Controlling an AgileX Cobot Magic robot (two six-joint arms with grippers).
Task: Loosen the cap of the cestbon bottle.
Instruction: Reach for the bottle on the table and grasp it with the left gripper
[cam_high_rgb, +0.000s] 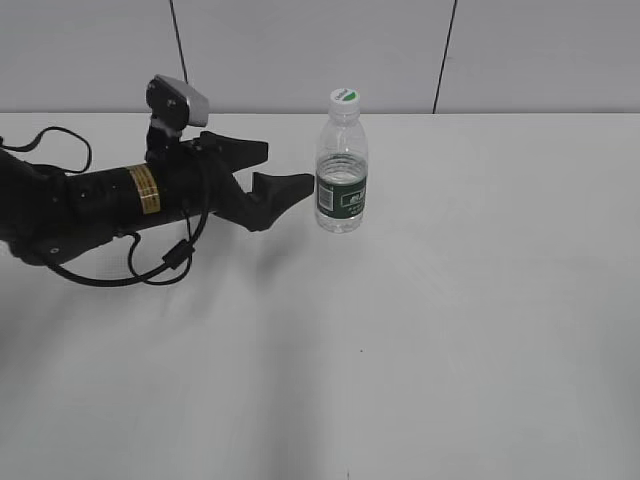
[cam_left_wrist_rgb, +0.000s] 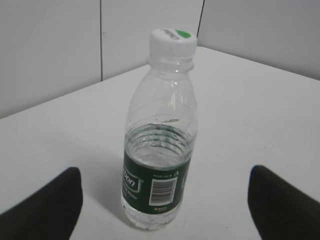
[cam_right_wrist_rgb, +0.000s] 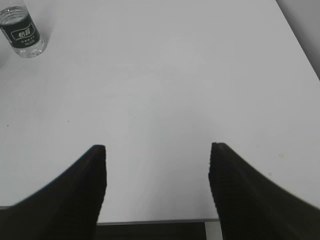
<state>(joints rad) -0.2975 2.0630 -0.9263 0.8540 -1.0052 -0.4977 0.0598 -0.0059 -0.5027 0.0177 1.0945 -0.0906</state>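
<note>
My left gripper grabs the bottle by its green-labelled body (cam_high_rgb: 341, 197) next, which leaves the cestbon bottle's white cap (cam_high_rgb: 344, 99) free for loosening.
The cestbon bottle (cam_high_rgb: 342, 175) stands upright on the white table, clear and ribbed with a dark green label. Its white cap (cam_high_rgb: 344, 97) with a green mark is on top. It also shows in the left wrist view (cam_left_wrist_rgb: 159, 155), with the cap (cam_left_wrist_rgb: 173, 41), and at the top left of the right wrist view (cam_right_wrist_rgb: 22, 31). My left gripper (cam_high_rgb: 285, 168) is open and empty just left of the bottle; its fingertips (cam_left_wrist_rgb: 165, 192) stop just short of the bottle. My right gripper (cam_right_wrist_rgb: 157, 155) is open and empty over the table's near edge, out of the exterior view.
The white table (cam_high_rgb: 450, 320) stretches around the bottle. A grey panelled wall (cam_high_rgb: 300, 50) stands behind it. A black cable (cam_high_rgb: 150, 265) hangs from the left arm. The table's front edge (cam_right_wrist_rgb: 155, 220) lies under my right gripper.
</note>
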